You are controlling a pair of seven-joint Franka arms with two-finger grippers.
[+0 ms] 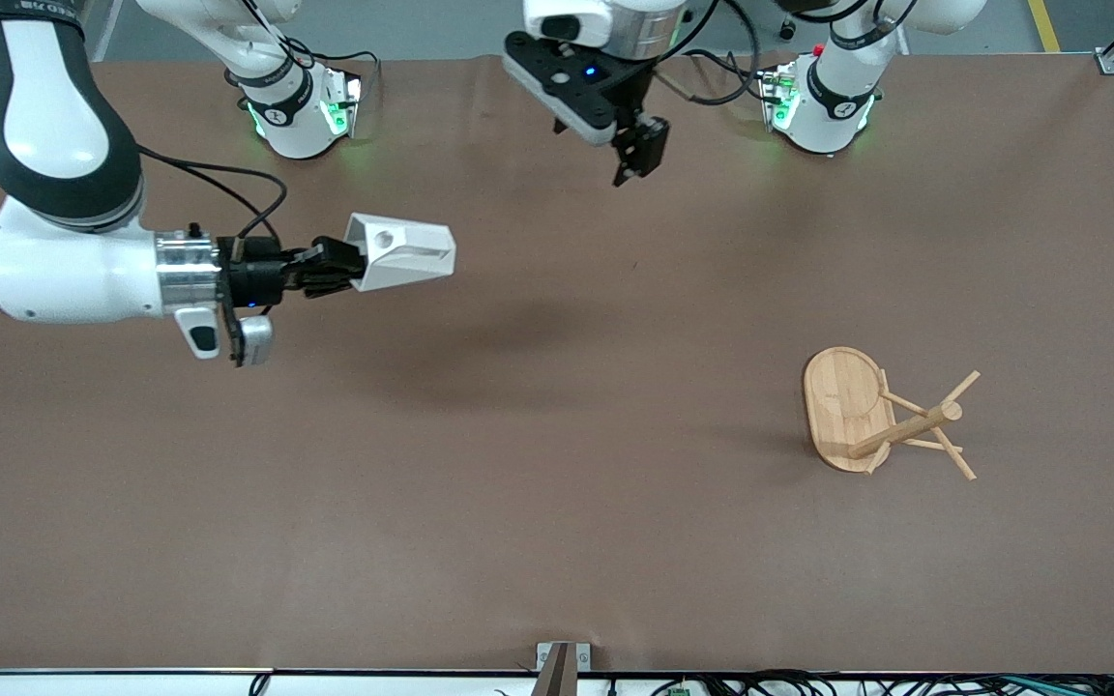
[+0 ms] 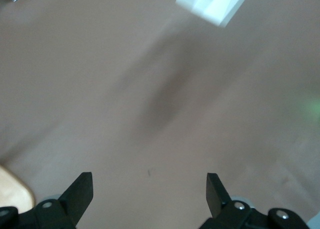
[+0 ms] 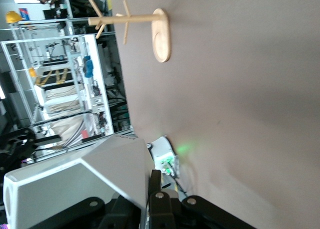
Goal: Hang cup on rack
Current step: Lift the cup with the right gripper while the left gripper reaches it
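Note:
My right gripper already crowds one end of the cup. Next, my left gripper grabs the cup by its narrower loose end (image 1: 439,249).
The white faceted cup (image 1: 402,253) is held in the air on its side, over the right arm's end of the table. My right gripper (image 1: 337,267) is shut on the cup's wall. The right wrist view shows the cup (image 3: 80,184) close up, with one finger (image 3: 155,185) against it. The bamboo rack (image 1: 891,420) stands on the table toward the left arm's end, and it also shows in the right wrist view (image 3: 161,34). My left gripper (image 1: 639,159) is open and empty, up over the table between the two bases, with its fingers wide apart in the left wrist view (image 2: 149,181).
The brown table (image 1: 557,503) carries only the rack. The two arm bases (image 1: 301,111) (image 1: 823,101) stand along its edge farthest from the front camera. A small mount (image 1: 562,662) sits at the near edge.

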